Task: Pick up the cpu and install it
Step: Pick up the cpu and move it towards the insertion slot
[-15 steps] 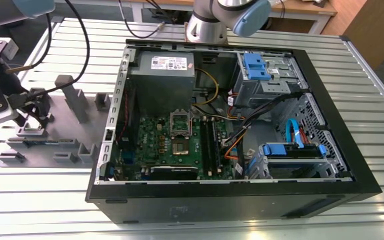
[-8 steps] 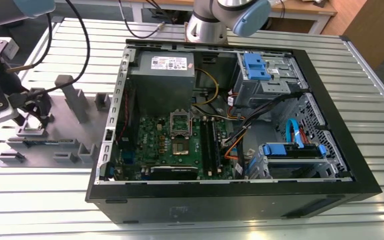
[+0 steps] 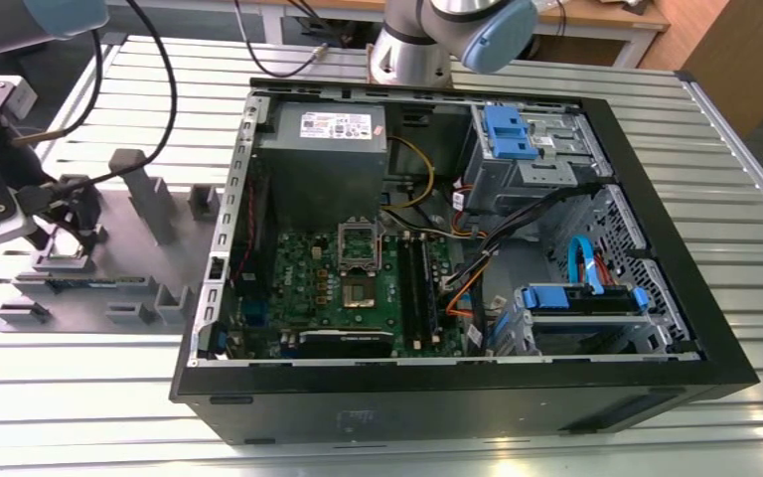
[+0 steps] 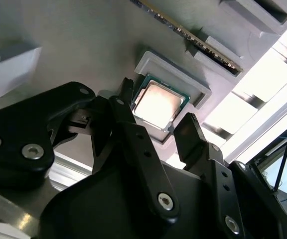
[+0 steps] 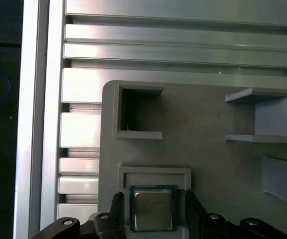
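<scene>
The cpu needs to be grabbed next by its two open side edges with my gripper, since the holder's raised side (image 5: 155,172) hugs the cpu along its end and leaves gaps beside it.
The cpu (image 4: 158,103) (image 5: 152,209) is a small square chip with a silvery top and a thin green edge. It lies flat in the recess of a lilac-grey holder block (image 4: 198,89) (image 5: 156,174) in both wrist views. My gripper (image 4: 156,107) (image 5: 153,199) hangs open just over it, one black finger (image 4: 125,94) on each side of the chip with small gaps between. In the exterior view the gripper (image 3: 71,238) is low over the grey holder plate (image 3: 130,283) at the exterior view's left, outside the computer case.
The open black computer case (image 3: 461,388) lies to the exterior view's right of the plate. Its green motherboard (image 3: 309,288) has a bare socket (image 3: 359,290) with the dark metal frame (image 3: 359,241) raised. Upright grey blocks (image 3: 156,204) stand on the plate near the gripper. Cables (image 3: 143,60) trail from the arm.
</scene>
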You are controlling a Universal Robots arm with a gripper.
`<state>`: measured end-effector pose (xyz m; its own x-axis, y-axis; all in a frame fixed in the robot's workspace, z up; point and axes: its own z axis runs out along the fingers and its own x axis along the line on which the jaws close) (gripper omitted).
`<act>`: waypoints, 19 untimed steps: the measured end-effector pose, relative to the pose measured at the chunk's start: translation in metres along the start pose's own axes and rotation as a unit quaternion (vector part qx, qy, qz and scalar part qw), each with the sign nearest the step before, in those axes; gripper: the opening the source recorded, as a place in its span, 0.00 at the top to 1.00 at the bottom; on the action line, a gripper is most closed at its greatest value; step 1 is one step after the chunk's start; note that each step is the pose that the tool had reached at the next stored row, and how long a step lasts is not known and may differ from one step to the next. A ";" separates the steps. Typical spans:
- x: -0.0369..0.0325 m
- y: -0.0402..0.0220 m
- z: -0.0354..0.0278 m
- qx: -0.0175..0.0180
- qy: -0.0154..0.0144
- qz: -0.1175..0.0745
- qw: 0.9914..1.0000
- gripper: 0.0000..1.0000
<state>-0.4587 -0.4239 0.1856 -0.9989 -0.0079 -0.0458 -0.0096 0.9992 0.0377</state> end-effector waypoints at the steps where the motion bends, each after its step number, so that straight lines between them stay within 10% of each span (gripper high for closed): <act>1: 0.0001 0.0002 0.0008 0.000 0.000 0.000 1.000 0.40; 19: 0.0002 -0.0006 0.0033 0.000 0.000 0.000 1.000 0.40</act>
<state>-0.4587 -0.4244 0.1823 -0.9989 -0.0078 -0.0457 -0.0095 0.9992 0.0377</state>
